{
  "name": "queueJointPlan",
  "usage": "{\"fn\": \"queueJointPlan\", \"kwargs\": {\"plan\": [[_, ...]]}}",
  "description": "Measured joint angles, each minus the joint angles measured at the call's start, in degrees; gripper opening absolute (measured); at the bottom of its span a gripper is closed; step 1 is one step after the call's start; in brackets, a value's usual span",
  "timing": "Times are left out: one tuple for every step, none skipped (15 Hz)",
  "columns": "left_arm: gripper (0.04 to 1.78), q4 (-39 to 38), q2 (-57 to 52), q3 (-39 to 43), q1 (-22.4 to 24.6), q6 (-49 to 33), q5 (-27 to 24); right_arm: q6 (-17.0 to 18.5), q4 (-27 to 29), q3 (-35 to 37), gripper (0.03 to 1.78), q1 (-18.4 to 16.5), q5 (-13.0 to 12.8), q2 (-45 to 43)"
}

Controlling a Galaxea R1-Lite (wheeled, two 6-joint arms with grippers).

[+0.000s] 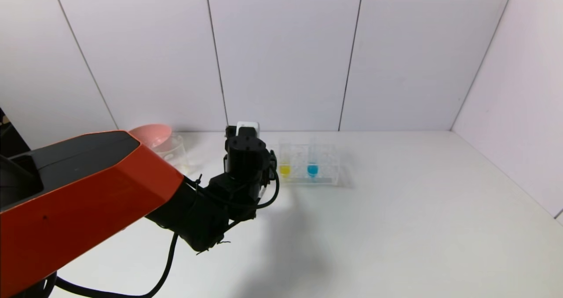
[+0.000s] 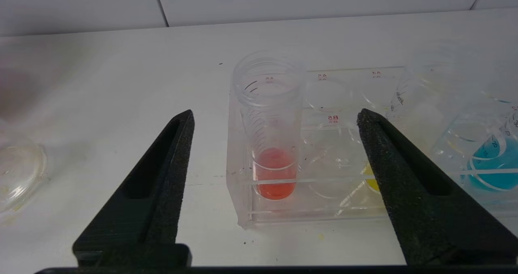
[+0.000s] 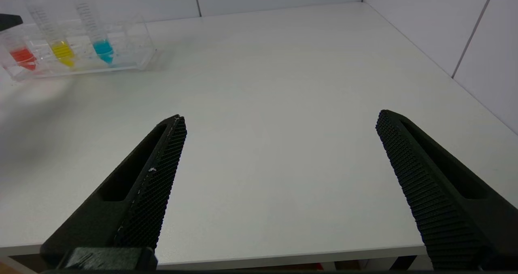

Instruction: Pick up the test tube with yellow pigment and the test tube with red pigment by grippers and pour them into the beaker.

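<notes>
My left gripper is about to grab the red test tube by the upper part below its rim point(image 2: 270, 109), because the clear rack closes around the test tube's lower half.
The red test tube point(image 2: 269, 144) stands upright in the end slot of the clear rack point(image 2: 243, 209). My left gripper point(image 2: 276, 113) is open, with the red tube centred between its fingers and a gap on each side. In the head view the left gripper point(image 1: 246, 150) hides the red tube. The yellow test tube point(image 1: 285, 169) stands in the rack beside it, partly behind one finger in the left wrist view point(image 2: 370, 181). The beaker point(image 1: 173, 150) stands left of the rack. My right gripper point(image 3: 281, 117) is open and empty above the table's front edge.
A blue tube point(image 1: 312, 169) stands in the rack right of the yellow one. A pink bowl point(image 1: 151, 135) sits behind the beaker near the back wall. White walls close the table at the back and right. The rack also shows far off in the right wrist view point(image 3: 133, 59).
</notes>
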Motion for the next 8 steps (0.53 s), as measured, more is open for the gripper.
{"fn": "queueJointPlan", "kwargs": {"plan": [[1.13, -0.3, 0.1, 0.0, 0.0, 0.0, 0.0, 0.0, 0.0, 0.0, 1.71, 0.0, 0.0, 0.0], [0.94, -0.5, 0.2, 0.1, 0.0, 0.0, -0.1, 0.0, 0.0, 0.0, 1.71, 0.0, 0.0, 0.0], [0.73, -0.6, 0.2, 0.1, 0.0, 0.0, -0.1, 0.0, 0.0, 0.0, 1.71, 0.0, 0.0, 0.0], [0.57, -0.7, 0.2, 0.1, 0.0, 0.0, -0.1, 0.0, 0.0, 0.0, 1.71, 0.0, 0.0, 0.0], [0.45, -0.7, 0.2, 0.1, 0.0, 0.0, -0.1, 0.0, 0.0, 0.0, 1.71, 0.0, 0.0, 0.0], [0.42, -0.7, 0.1, 0.1, -0.1, 0.1, -0.1, 0.0, 0.0, 0.0, 1.71, 0.0, 0.0, 0.0], [0.41, -0.6, -0.2, 0.0, -0.1, 0.2, -0.1, 0.0, 0.0, 0.0, 1.71, 0.0, 0.0, 0.0], [0.41, -0.4, -0.7, -0.2, -0.1, 0.4, -0.1, 0.0, 0.0, 0.0, 1.71, 0.0, 0.0, 0.0]]}}
